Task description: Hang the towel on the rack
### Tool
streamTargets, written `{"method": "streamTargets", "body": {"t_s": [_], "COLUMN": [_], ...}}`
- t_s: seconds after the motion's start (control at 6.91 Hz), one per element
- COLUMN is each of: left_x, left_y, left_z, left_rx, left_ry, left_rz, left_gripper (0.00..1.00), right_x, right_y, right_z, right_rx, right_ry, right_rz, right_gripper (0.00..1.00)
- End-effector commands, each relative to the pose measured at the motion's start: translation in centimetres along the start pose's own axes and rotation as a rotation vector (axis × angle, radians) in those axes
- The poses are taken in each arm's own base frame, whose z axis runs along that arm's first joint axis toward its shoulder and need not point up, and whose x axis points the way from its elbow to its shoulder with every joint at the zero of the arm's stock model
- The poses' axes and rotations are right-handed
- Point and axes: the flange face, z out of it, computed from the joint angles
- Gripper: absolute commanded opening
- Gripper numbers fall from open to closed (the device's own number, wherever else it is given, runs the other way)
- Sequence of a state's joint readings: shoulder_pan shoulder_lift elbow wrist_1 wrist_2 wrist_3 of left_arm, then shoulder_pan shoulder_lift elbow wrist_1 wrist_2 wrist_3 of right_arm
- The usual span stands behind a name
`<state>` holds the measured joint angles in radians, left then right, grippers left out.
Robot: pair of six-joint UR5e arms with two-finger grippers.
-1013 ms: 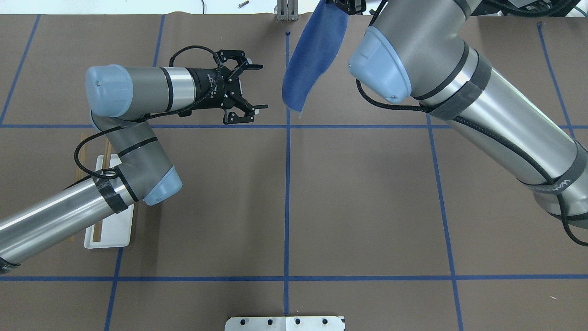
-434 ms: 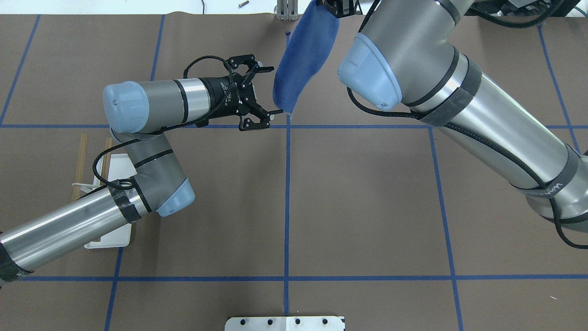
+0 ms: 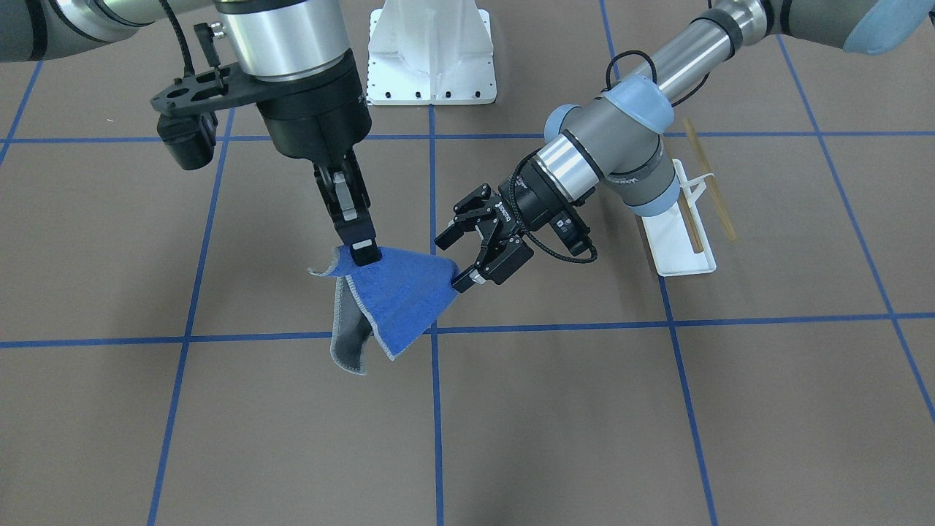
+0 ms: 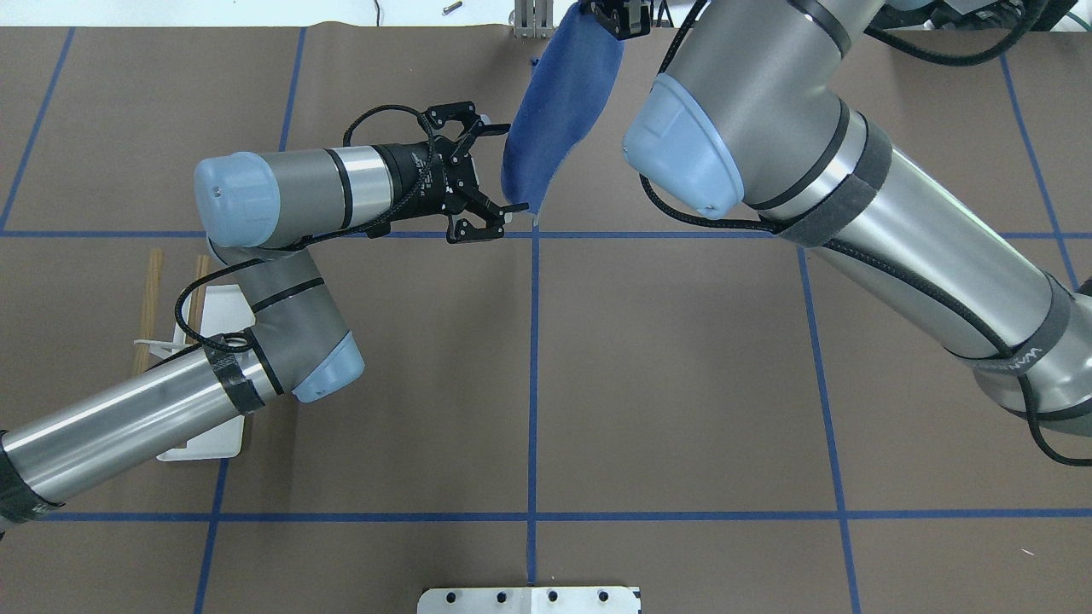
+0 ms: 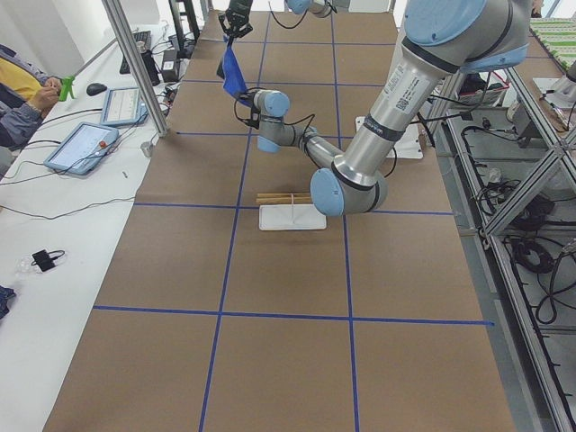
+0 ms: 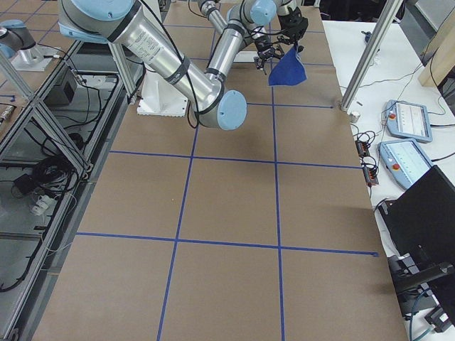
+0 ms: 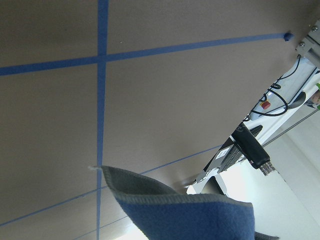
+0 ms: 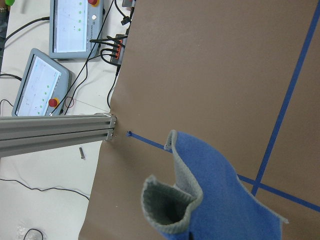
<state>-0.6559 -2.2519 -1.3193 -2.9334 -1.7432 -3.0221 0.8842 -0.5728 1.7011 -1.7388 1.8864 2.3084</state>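
Observation:
My left gripper should hang the towel over the rack's wooden rods, so it needs to grab the towel by its free side corner (image 3: 451,272) next.
The towel (image 3: 398,296), blue with a grey back, hangs above the table from one corner. My right gripper (image 3: 363,252) is shut on that corner and points down. In the overhead view the towel (image 4: 559,111) hangs at the far middle, below the right gripper (image 4: 618,17). My left gripper (image 3: 456,259) is open and lies level, its jaws at the towel's free side corner, the lower finger touching it. It also shows in the overhead view (image 4: 505,169). The rack (image 3: 683,245), a white tray with two wooden rods (image 3: 707,191), stands behind the left arm, partly hidden in the overhead view (image 4: 209,439).
A big white bolted pedestal (image 3: 431,51) stands at the robot's base. An aluminium post (image 4: 531,21) stands at the table's far edge close to the towel. Tablets and cables (image 8: 75,25) lie beyond that edge. Blue tape lines cross the brown table (image 4: 682,384).
My left gripper has moved right, up to the towel's hanging corner, still open. My right arm has shifted the towel a little to the left. More of the rack shows now.

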Motion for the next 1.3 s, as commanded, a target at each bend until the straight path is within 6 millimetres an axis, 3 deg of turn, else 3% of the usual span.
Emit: {"method": "streamTargets", "body": {"t_s": [0.0, 0.14, 0.29, 0.43, 0.58, 0.72, 0.87, 1.01, 1.16], "left_x": [0.1, 0.2, 0.4, 0.6, 0.6, 0.6, 0.6, 0.5, 0.5], "left_y": [0.0, 0.0, 0.3, 0.4, 0.5, 0.5, 0.7, 0.9, 0.6], "left_z": [0.0, 0.0, 0.0, -0.1, -0.3, -0.3, -0.4, -0.6, -0.6], "left_rx": [0.0, 0.002, 0.009, 0.005, 0.004, 0.004, 0.003, 0.0, 0.007], "left_ry": [0.009, 0.015, 0.043, 0.064, 0.064, 0.064, 0.063, 0.057, 0.056], "left_rz": [-0.004, -0.026, -0.075, -0.089, -0.084, -0.075, 0.021, 0.106, 0.208], "left_gripper": [0.94, 0.84, 0.34, 0.0, 0.0, 0.0, 0.0, 0.0, 0.0], "right_x": [0.7, 1.0, 1.0, 1.1, 1.2, 1.5, 1.9, 2.7, 4.2], "right_y": [0.2, 0.4, 0.3, 0.2, 0.0, -0.2, -0.6, -1.1, -2.1], "right_z": [-1.1, -0.9, -0.8, -0.6, -0.5, -0.5, -0.5, -0.9, -1.9], "right_rx": [-0.01, -0.013, -0.01, -0.008, -0.005, -0.005, -0.006, -0.012, -0.026], "right_ry": [-0.002, 0.003, 0.004, 0.006, 0.007, 0.007, 0.008, 0.001, -0.01], "right_rz": [-0.005, -0.008, -0.007, -0.009, -0.014, -0.023, -0.04, -0.058, -0.101], "right_gripper": [0.0, 0.0, 0.0, 0.0, 0.0, 0.15, 0.52, 1.0, 1.0]}}
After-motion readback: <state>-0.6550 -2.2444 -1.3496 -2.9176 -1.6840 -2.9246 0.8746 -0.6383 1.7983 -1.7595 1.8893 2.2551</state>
